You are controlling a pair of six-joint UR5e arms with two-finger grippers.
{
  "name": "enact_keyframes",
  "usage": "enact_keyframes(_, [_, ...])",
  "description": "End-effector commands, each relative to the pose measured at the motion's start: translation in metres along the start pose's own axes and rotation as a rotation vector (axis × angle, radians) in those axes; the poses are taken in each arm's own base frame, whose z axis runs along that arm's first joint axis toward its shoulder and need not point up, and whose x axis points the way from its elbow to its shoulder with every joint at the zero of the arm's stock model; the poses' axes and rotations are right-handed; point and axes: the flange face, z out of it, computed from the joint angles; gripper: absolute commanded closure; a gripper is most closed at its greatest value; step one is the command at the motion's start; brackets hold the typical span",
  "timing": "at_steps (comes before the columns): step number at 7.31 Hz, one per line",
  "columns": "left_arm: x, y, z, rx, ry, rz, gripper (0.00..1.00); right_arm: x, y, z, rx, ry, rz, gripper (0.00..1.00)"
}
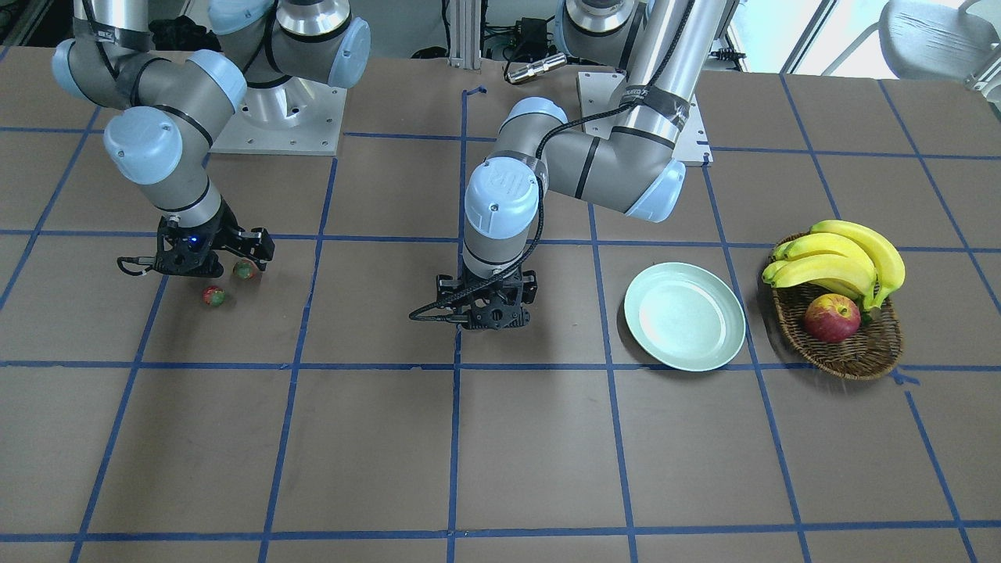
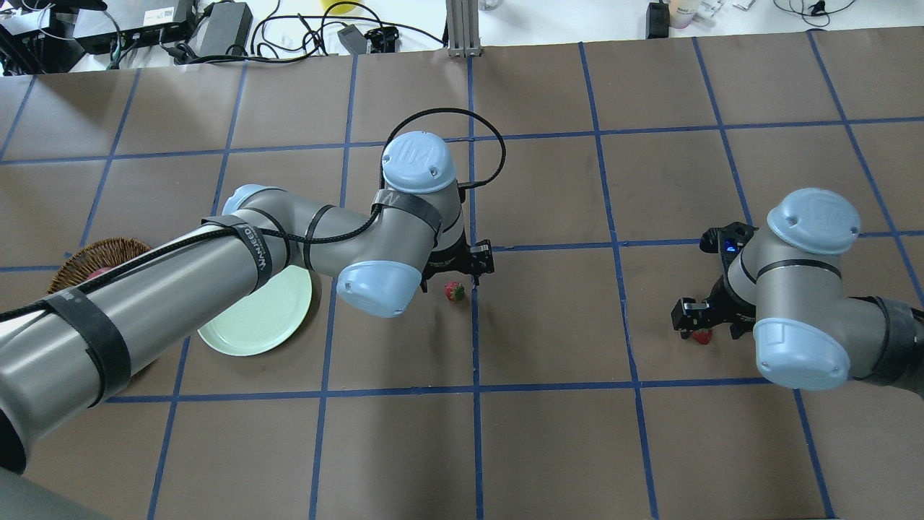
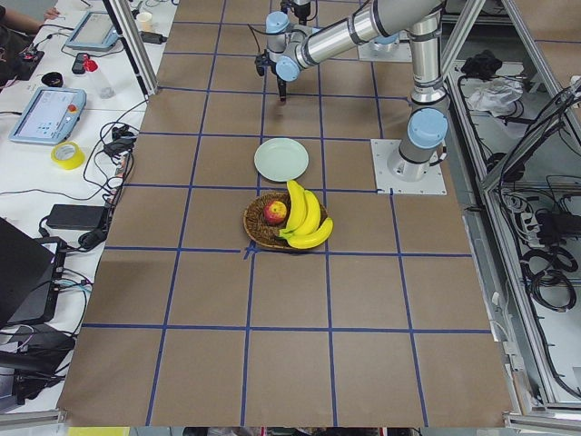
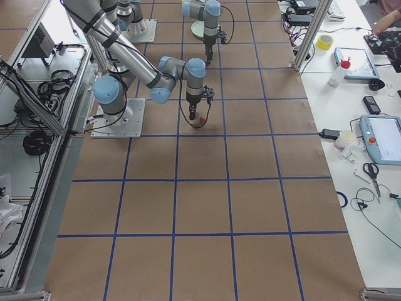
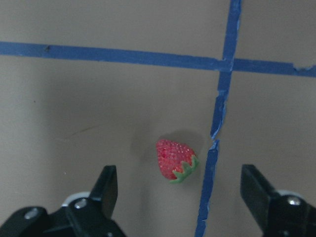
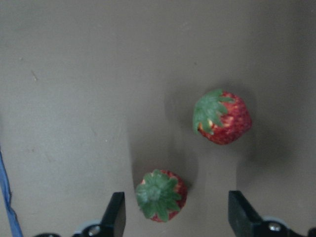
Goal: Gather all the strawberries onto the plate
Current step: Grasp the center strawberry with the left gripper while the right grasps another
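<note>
The right gripper grabs the strawberry's red body [image 1: 244, 270] beside the leafy cap next, to collect the strawberry into the plate [image 1: 684, 315].
One strawberry [image 5: 175, 160] lies on the table by a blue tape line, under my left gripper [image 5: 180, 192], which is open with a finger on each side above it. It also shows in the overhead view [image 2: 455, 291]. Two more strawberries [image 6: 160, 195] [image 6: 222, 117] lie under my right gripper [image 6: 177, 217], which is open. The nearer one sits between its fingers and the other lies just beyond. Both show in the front view [image 1: 213, 295] [image 1: 244, 270]. The pale green plate [image 1: 684, 315] lies empty to the left arm's outer side.
A wicker basket [image 1: 856, 352] with bananas [image 1: 841, 262] and a red-yellow apple [image 1: 831, 318] stands just beyond the plate. Brown table paper with a blue tape grid [image 1: 453, 438] spreads around both grippers.
</note>
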Motion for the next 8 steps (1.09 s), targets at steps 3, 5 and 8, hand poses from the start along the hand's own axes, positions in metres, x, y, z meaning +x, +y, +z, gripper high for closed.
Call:
enact_keyframes(3, [0.001, -0.003, 0.015, -0.008, 0.002, 0.007, 0.69, -0.003, -0.002, 0.006, 0.006, -0.073, 0.005, 0.44])
enact_keyframes(5, [0.002, -0.003, 0.009, 0.003, 0.008, 0.015, 1.00, -0.003, -0.002, 0.007, 0.004, -0.071, 0.003, 0.65])
enact_keyframes(8, [-0.052, -0.033, -0.059, 0.051, 0.000, 0.131, 1.00, -0.008, -0.010, -0.009, 0.043, -0.055, -0.011, 0.88])
